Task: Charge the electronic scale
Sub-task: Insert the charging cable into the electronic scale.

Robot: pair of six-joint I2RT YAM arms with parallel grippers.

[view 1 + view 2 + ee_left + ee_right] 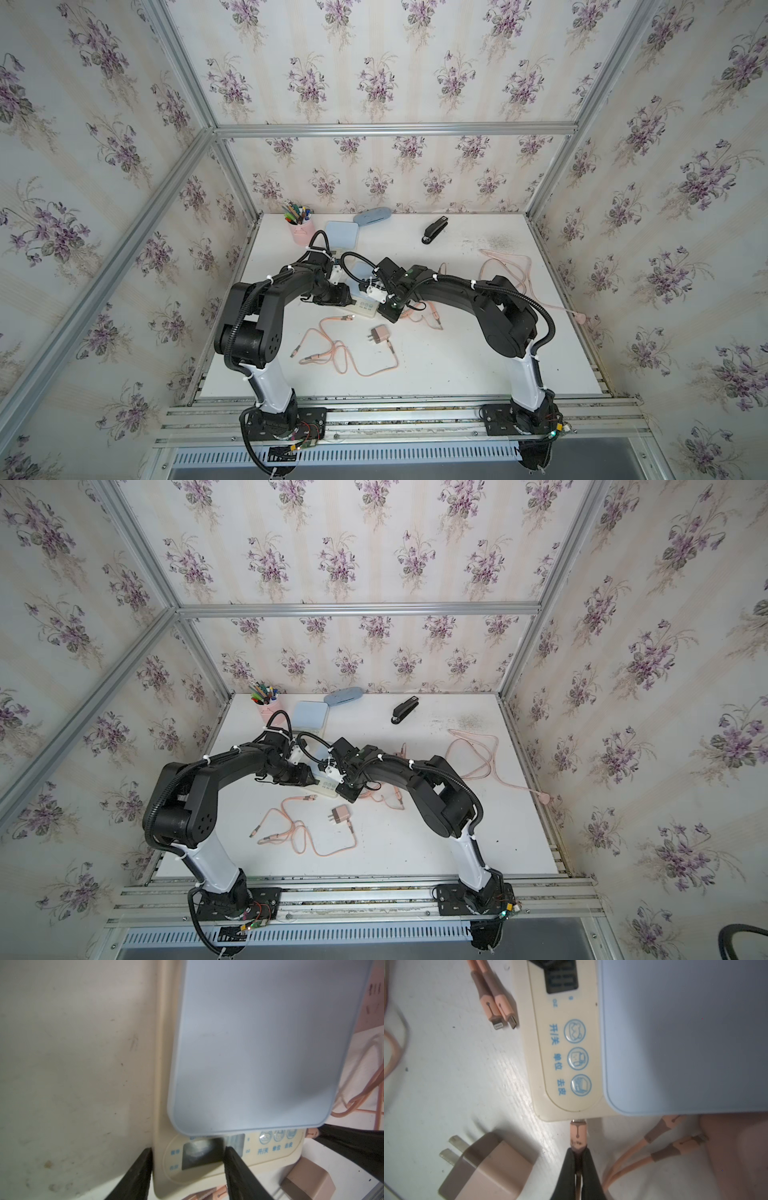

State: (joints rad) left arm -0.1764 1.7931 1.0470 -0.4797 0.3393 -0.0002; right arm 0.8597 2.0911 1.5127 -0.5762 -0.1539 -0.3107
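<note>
The peach connector's metal tip is inside the scale's edge and only a sliver shows, so it is time for my right gripper to let go of the connector.
The electronic scale, a cream body with three round buttons and a pale blue platform, lies mid-table in both top views. My right gripper is shut on a peach cable connector. The connector's metal tip meets the edge of the scale at its button end. My left gripper is open, one finger beside the scale's side edge and the other over the display. A pink charger adapter lies loose, prongs sideways, near the scale.
A peach cable runs from the adapter across the front. Two spare connectors lie beside the scale. A second cable lies at the right. At the back are a pink pen cup, a second electronic scale with a blue platform, a blue case and a stapler.
</note>
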